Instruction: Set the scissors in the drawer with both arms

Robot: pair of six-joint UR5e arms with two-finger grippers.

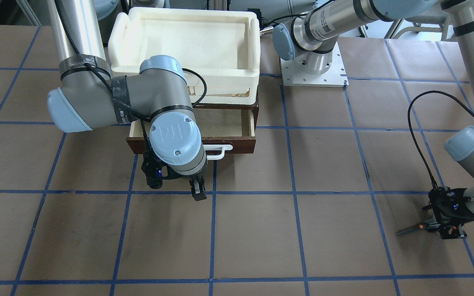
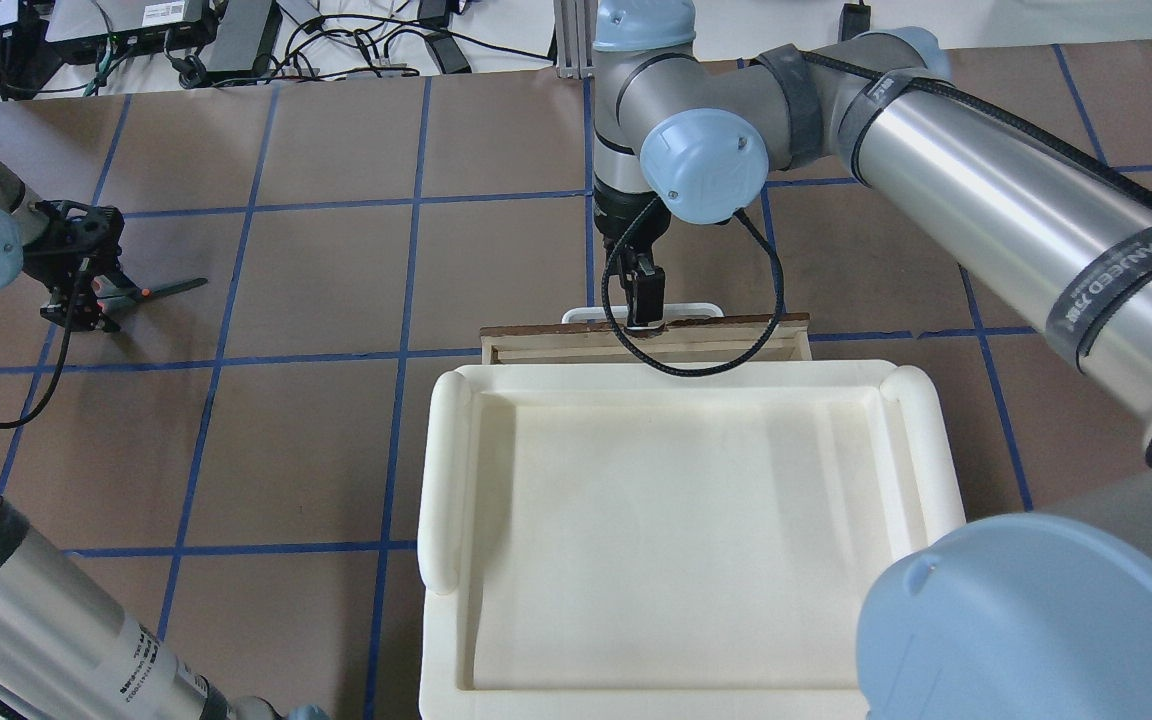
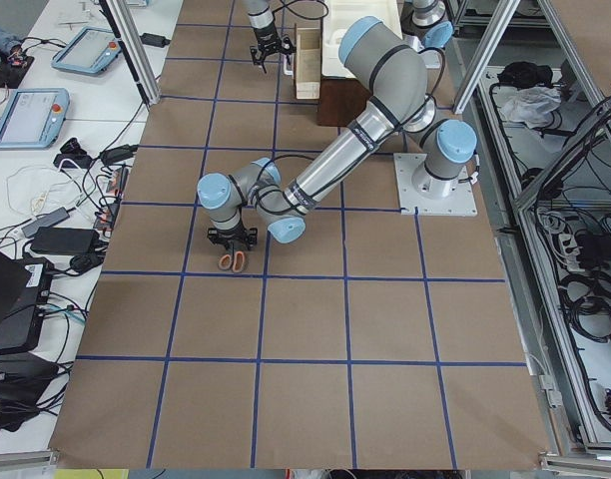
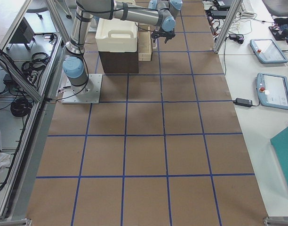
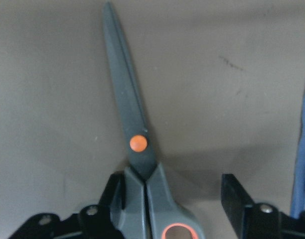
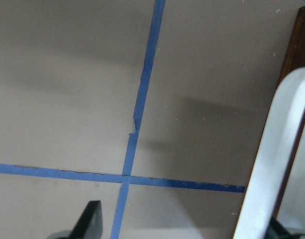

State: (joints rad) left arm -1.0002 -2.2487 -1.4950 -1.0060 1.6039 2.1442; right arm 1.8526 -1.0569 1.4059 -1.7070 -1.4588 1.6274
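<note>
My left gripper grabs the scissors by their grey handles next, since their pointed blades lie bare on the tabletop.
The scissors (image 5: 137,149) lie flat on the brown table, blades closed, also visible in the overhead view (image 2: 151,290) and the front view (image 1: 412,229). My left gripper (image 5: 175,191) is open and low over their handles, one finger (image 5: 117,191) against the grey handle and the other standing apart; it also shows overhead (image 2: 86,270). The dark brown drawer (image 1: 241,144) stands pulled out under the tray, its pale inside showing. My right gripper (image 1: 196,190) is open around the white bar handle (image 1: 220,150), which sits at the right edge of the right wrist view (image 6: 277,149).
A cream-white plastic tray (image 2: 441,470) sits on top of the drawer's cabinet. The left arm's white base plate (image 1: 313,76) is bolted beside it. Blue tape lines grid the brown table (image 1: 303,230). Cables and tablets lie beyond the table's far edge.
</note>
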